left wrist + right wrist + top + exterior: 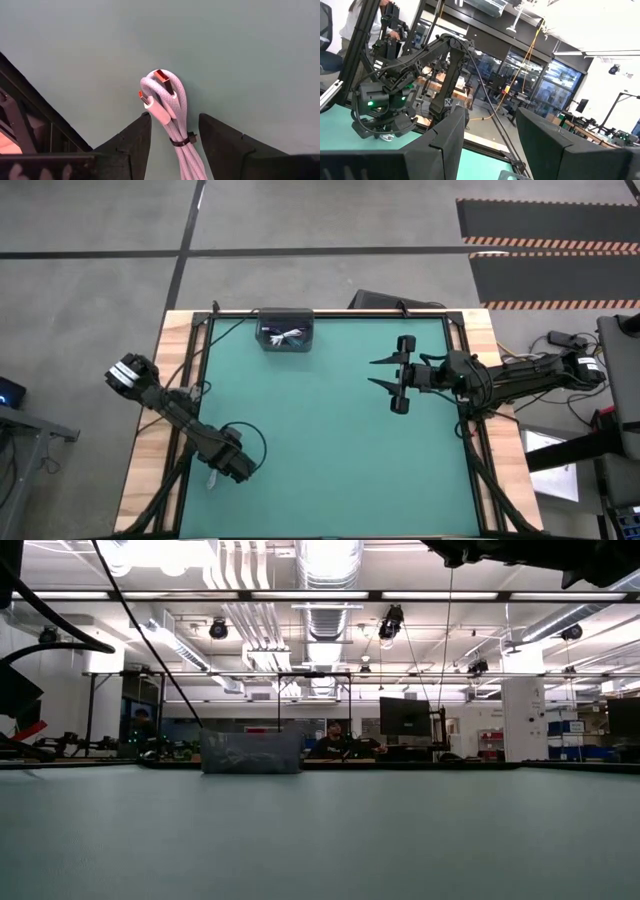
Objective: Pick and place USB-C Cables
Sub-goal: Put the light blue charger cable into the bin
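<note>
My left gripper should close on the lilac-white bundle now. Both fingers are down at mat level on either side of the black tie, so they would hold the bundle.
A pale lilac-white USB-C cable bundle, bound by a black tie, lies flat on the green mat near the table's near left corner; it shows as a small white shape in the high view. My left gripper is low over it and open, one finger on each side of the bundle with a gap to each. My right gripper is open and empty, raised over the right half of the mat, pointing toward the table's left. More white cables lie in a dark bin at the far edge.
The dark bin stands at the far left part of the mat and shows in the low view. Black arm wires loop beside my left gripper. A wooden rim frames the mat. A person sits in the room far behind the table.
</note>
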`<control>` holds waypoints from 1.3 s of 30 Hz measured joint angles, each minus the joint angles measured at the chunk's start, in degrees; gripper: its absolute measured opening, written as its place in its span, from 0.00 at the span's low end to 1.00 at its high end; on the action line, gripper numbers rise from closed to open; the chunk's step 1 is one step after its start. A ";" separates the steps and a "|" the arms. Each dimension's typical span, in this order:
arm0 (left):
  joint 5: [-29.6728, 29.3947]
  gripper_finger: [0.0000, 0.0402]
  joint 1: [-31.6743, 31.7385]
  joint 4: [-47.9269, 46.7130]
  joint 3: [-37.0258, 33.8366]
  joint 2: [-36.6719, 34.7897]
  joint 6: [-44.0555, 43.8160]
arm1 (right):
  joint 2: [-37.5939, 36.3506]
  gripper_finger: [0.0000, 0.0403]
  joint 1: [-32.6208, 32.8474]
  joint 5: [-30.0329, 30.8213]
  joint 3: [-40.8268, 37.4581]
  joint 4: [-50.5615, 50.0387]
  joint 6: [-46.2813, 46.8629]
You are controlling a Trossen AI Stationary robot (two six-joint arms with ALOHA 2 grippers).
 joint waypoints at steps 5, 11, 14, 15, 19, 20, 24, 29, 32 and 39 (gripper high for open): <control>0.00 0.34 0.00 0.26 0.02 0.02 0.52 | 0.00 0.42 0.02 0.01 0.00 0.00 0.00; 0.13 0.19 0.00 0.76 0.02 0.04 1.42 | 0.00 0.42 -0.01 0.01 0.00 -0.11 0.22; 0.75 0.11 -0.02 0.31 -0.07 0.08 2.06 | 0.00 0.42 0.00 0.00 0.00 -0.30 0.67; 0.88 0.09 -0.02 0.21 -0.07 0.09 2.59 | 0.00 0.42 -0.01 0.01 0.00 -0.35 0.68; 1.27 0.03 0.04 0.13 0.04 0.00 3.28 | 0.00 0.42 -0.01 0.01 0.00 -0.35 0.68; 1.31 0.02 0.04 0.11 0.02 -0.15 3.30 | 0.00 0.42 -0.01 0.01 0.00 -0.35 0.68; 1.30 0.01 0.04 0.15 0.08 -1.17 3.36 | 0.00 0.42 -0.01 0.01 0.00 -0.33 0.63; 0.30 0.01 0.13 0.15 0.88 -3.84 3.99 | 0.00 0.42 -0.01 0.00 -0.07 -0.23 -0.76; -3.43 0.01 0.13 0.35 1.95 -5.48 5.10 | 0.00 0.42 -0.01 -0.29 -0.34 -0.24 -1.50; -14.91 0.01 1.36 0.17 3.73 -9.35 9.80 | -0.02 0.42 0.01 -3.52 -1.47 1.01 -1.91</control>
